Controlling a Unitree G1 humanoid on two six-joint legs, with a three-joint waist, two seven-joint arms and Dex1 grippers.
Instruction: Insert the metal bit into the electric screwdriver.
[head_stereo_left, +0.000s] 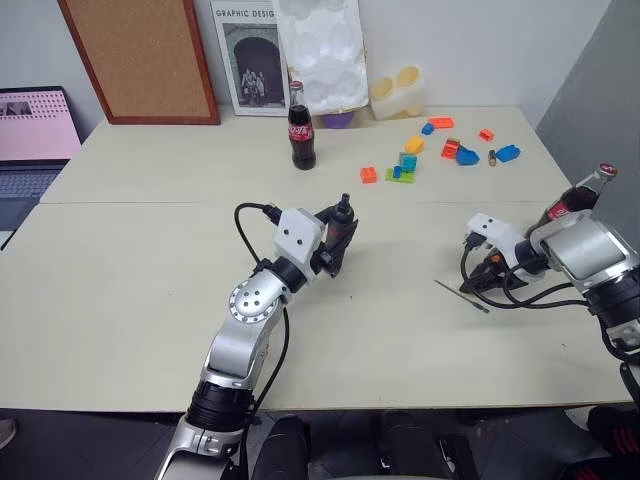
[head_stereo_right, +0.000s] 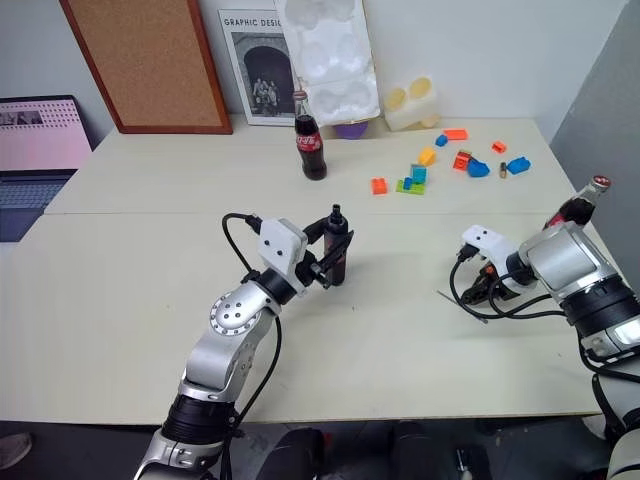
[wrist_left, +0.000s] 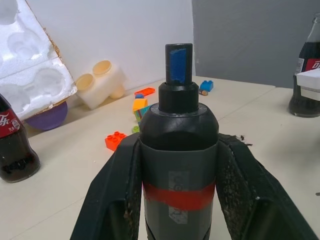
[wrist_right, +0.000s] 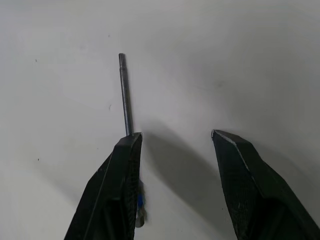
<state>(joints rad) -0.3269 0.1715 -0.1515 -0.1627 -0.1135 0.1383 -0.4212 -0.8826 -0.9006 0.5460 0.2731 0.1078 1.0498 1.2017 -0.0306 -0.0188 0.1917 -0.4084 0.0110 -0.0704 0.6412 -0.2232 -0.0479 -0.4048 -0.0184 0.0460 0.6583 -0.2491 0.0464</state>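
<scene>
My right gripper takes hold of the metal bit by its slim body (head_stereo_left: 458, 295) next, since an end of the bit stays free to slot into the electric screwdriver (head_stereo_left: 342, 215).
The electric screwdriver (wrist_left: 177, 150), black with a red band and a blue tip, stands upright over the middle of the table (head_stereo_left: 150, 290). My left gripper (head_stereo_left: 335, 248) is shut on its body, one finger (wrist_left: 115, 195) on each side. The metal bit (wrist_right: 124, 95), a thin grey rod, lies flat on the table at the right (head_stereo_left: 462, 297). My right gripper (wrist_right: 176, 137) points down over it and is open. The bit runs under one finger (wrist_right: 120, 180) and lies outside the gap, and nothing is between the fingers.
One cola bottle (head_stereo_left: 302, 130) stands at the back centre, another (head_stereo_left: 575, 200) by the right edge beside my right arm. Several toy bricks (head_stereo_left: 440, 150) lie at the back right. Foam packing (head_stereo_left: 395, 92), a poster and a cork board lean on the wall. A laptop (head_stereo_left: 30, 140) sits far left.
</scene>
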